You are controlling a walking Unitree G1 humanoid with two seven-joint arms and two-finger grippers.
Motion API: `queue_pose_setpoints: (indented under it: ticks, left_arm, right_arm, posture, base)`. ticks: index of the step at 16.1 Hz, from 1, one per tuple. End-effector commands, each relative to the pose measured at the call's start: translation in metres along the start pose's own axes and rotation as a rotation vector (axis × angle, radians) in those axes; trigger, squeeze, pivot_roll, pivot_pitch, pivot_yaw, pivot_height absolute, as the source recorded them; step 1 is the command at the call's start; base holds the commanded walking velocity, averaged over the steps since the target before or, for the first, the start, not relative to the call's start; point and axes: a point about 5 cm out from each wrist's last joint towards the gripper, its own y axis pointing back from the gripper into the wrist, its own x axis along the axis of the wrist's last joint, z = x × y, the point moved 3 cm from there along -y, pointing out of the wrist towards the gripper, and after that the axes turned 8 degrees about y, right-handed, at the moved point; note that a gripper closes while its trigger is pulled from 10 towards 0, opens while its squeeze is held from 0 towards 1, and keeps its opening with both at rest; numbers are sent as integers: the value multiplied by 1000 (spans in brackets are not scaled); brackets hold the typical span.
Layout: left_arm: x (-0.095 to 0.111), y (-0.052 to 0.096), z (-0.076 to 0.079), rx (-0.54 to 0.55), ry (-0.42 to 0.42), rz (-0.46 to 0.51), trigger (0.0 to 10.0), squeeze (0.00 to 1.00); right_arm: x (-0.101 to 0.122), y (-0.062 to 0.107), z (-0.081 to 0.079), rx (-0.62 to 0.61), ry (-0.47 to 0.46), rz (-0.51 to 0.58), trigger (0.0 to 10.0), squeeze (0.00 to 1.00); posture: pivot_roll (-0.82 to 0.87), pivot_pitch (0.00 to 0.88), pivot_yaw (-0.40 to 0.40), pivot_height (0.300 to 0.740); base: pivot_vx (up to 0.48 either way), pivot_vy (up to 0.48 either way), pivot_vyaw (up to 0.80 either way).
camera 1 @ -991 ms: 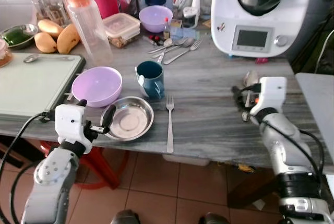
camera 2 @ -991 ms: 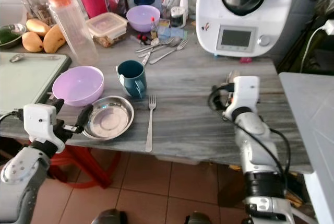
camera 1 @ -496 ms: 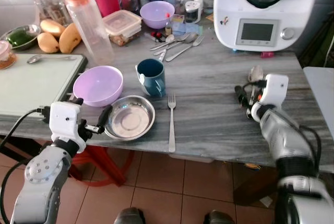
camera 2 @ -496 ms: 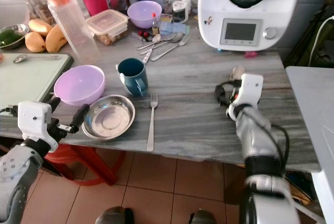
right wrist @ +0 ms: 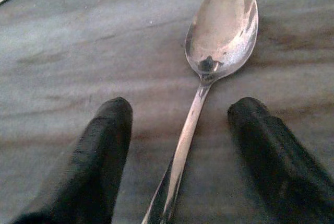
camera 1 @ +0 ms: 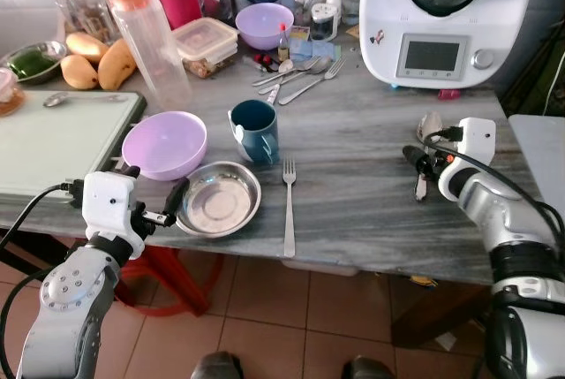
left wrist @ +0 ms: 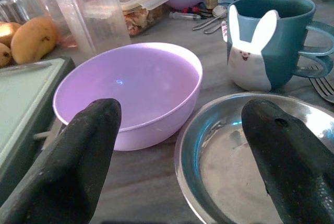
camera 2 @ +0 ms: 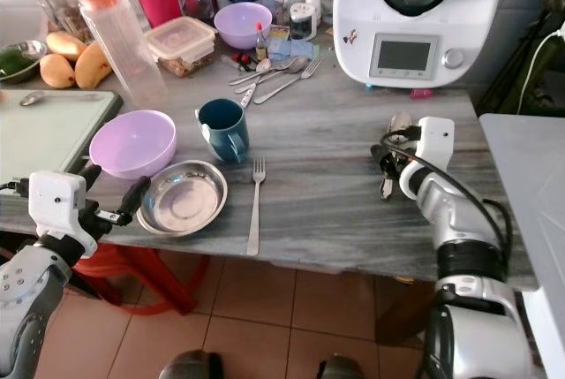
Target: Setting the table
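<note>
I need to grab the spoon next with my right gripper by its slim, straight handle [camera 1: 420, 188]. The bowl [camera 1: 429, 125] of the spoon is wide and has rounded, sloping sides.
A steel plate [camera 1: 218, 199] lies near the table's front edge, with a fork [camera 1: 288, 207] to its right. Behind them stand a purple bowl [camera 1: 164, 144] and a teal rabbit mug [camera 1: 255, 132]. My left gripper [camera 1: 157, 192] is open, low at the plate's near-left rim, with nothing between its fingers [left wrist: 78, 156]. On the right a spoon [camera 1: 430, 123] lies flat on the grey table [camera 1: 353, 167]. My right gripper [camera 1: 422, 160] is open over it, one finger [right wrist: 99, 151] on each side of the handle and the spoon's bowl [right wrist: 222, 31] ahead.
A green board [camera 1: 53, 140] lies at the left. A clear bottle with an orange cap [camera 1: 150, 39], a lidded box [camera 1: 206, 43], mangoes [camera 1: 97, 61], a small purple bowl [camera 1: 263, 26] and loose cutlery [camera 1: 296, 74] crowd the back. A white kitchen machine [camera 1: 441, 17] stands back right.
My right forearm has swung outward to the right, while its fingers stay around the spoon on the table. The left arm has not moved.
</note>
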Motion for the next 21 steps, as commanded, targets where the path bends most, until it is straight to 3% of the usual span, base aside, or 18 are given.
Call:
queue_pose_setpoints:
  ticks: [1, 7, 14, 21]
  left_arm:
    - [0, 1, 1, -3, 0, -4, 10000, 0]
    - [-5, 0, 5, -15, 19, -10, 10000, 0]
    - [-8, 0, 8, -15, 31, -13, 10000, 0]
    - [-8, -3, 10, -21, 35, -8, 10000, 0]
  right_arm:
    - [-46, -2, -21, 98, -48, -180, 0, 0]
    - [-73, 10, -19, 107, -74, -297, 0, 0]
    - [-82, 16, -14, 118, -106, -338, 0, 0]
    - [-87, 19, -18, 138, -119, -349, 0, 0]
  posture:
    - [107, 85, 86, 740]
    - [85, 73, 69, 740]
    - [76, 75, 59, 740]
    - [68, 75, 60, 740]
  base:
    - [0, 0, 0]
    - [0, 0, 0]
    - [0, 0, 0]
    - [0, 0, 0]
